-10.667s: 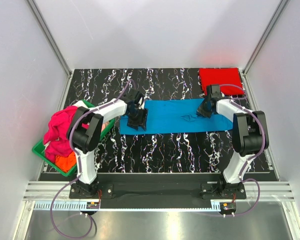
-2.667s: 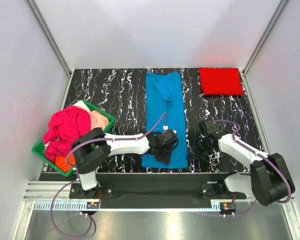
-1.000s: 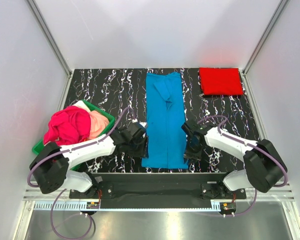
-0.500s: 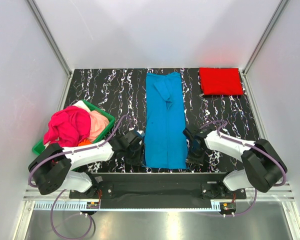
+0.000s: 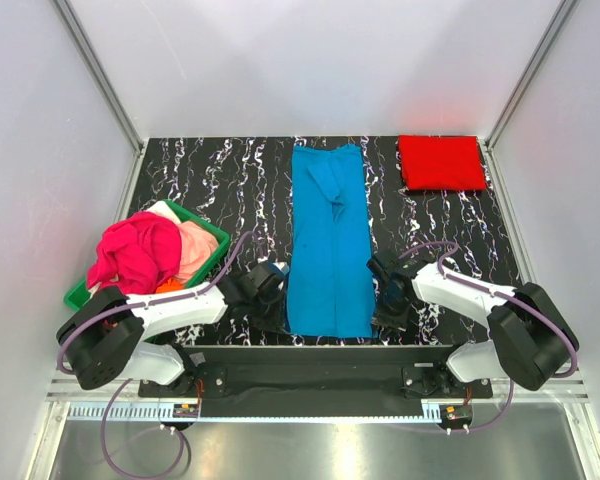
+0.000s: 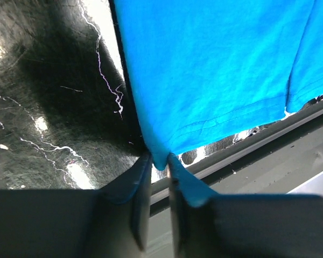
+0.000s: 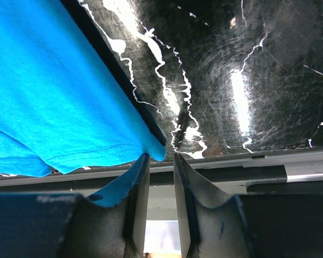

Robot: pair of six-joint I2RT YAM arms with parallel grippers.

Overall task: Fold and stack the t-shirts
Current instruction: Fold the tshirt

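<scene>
My right gripper's fingers reach down to the t-shirt's hem (image 5: 335,334) on either side, so it is time to close and closing now would catch the blue t-shirt's corner (image 5: 371,333).
The bright blue t-shirt (image 5: 328,240) lies folded into a long narrow strip from the table's back to its front edge. My left gripper (image 5: 270,308) is at its near left corner; in the left wrist view the gripper (image 6: 159,161) is shut on that corner of the blue cloth (image 6: 215,70), which is pulled to a point. My right gripper (image 5: 388,310) is at the near right corner; in the right wrist view the jaws (image 7: 159,158) stand slightly apart, the blue corner (image 7: 59,97) lying flat at their tips. A folded red t-shirt (image 5: 441,162) lies at the back right.
A green basket (image 5: 220,240) at the left holds a magenta-pink shirt (image 5: 130,255), a peach one (image 5: 193,245) and a bit of orange cloth (image 5: 163,288). The table's front rail (image 6: 258,153) runs just beyond both grippers. White walls close in the sides.
Over the last second both grippers moved only slightly at the shirt's near corners, and the near end barely changed. Earlier the shirt lay crosswise; now it lies lengthwise.
</scene>
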